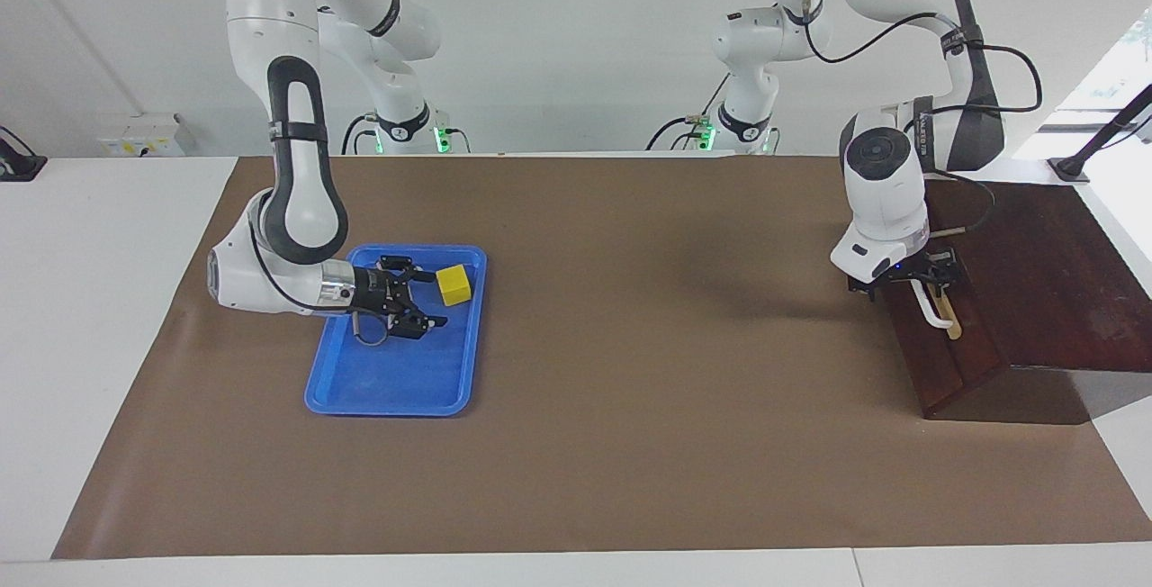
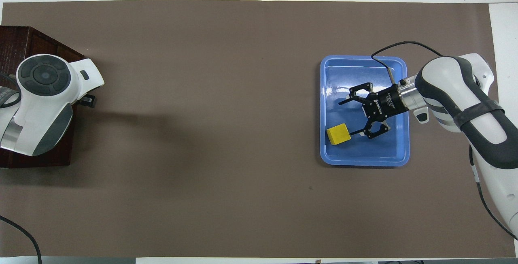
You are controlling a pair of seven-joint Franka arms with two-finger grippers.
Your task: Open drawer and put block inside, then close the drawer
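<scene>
The drawer front sits flush in its box (image 2: 36,43), so my left gripper next needs to grab the drawer by its white bar handle to open it.
The yellow block (image 1: 454,284) (image 2: 338,134) lies in the blue tray (image 1: 396,380) (image 2: 364,154), in the corner nearer the robots and the table's middle. My right gripper (image 1: 430,301) (image 2: 346,118) hangs low over the tray, open and lying almost flat, with one fingertip close beside the block. At the left arm's end stands the dark wooden box (image 2: 36,43); its drawer (image 1: 945,362) sits flush and closed. My left gripper (image 1: 909,279) (image 2: 88,102) is open at the end of the white handle (image 1: 931,312) nearer the robots, a finger on each side.
Brown paper (image 1: 648,407) covers the table between the tray and the box. The right arm's forearm lies low over the tray's edge toward its own end of the table.
</scene>
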